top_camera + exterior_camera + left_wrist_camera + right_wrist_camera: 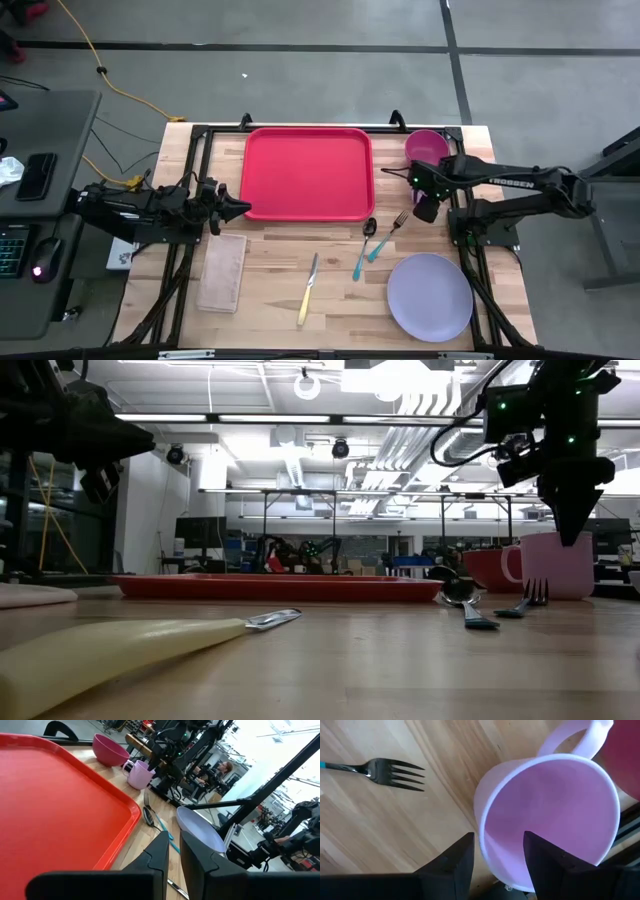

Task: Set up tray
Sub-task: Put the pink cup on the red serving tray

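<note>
Next, my right gripper grabs the mug by its rim [481,836], to keep the mug's handle [594,739] free while the mug goes to the tray.
The red tray [305,172] lies flat at the table's far middle, with nothing on it. My right gripper [495,855] is open and points down over the pale pink mug [555,815]. One finger stands outside the mug's near wall and the other inside it, and the tips reach just below the rim [555,538]. The mug stands upright next to the magenta bowl [427,147]. My left gripper [243,208] is partly open. It hovers off the table at the tray's near left corner and holds nothing.
A fork [390,235] and a spoon [364,245] with teal handles lie near the tray's near right corner. A yellow-handled knife [308,290] lies nearer the front. The lavender plate [430,296] sits front right, and a folded beige napkin [222,272] front left.
</note>
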You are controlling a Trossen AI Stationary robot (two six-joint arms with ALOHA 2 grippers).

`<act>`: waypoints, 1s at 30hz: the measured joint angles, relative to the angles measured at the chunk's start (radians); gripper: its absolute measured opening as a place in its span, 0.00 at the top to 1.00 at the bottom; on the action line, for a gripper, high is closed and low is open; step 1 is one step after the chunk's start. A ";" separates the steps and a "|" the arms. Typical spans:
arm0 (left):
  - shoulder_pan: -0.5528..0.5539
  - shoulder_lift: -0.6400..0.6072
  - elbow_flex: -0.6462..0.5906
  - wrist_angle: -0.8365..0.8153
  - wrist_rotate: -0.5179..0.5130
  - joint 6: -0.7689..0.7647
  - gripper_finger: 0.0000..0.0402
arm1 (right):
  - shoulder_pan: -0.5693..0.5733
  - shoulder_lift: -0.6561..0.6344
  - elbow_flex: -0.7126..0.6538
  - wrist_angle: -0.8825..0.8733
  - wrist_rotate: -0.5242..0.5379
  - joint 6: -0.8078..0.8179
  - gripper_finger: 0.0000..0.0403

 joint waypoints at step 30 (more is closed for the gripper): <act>0.000 0.000 0.000 0.000 -0.001 0.000 0.80 | -0.080 0.049 0.000 0.078 -0.112 -0.016 0.99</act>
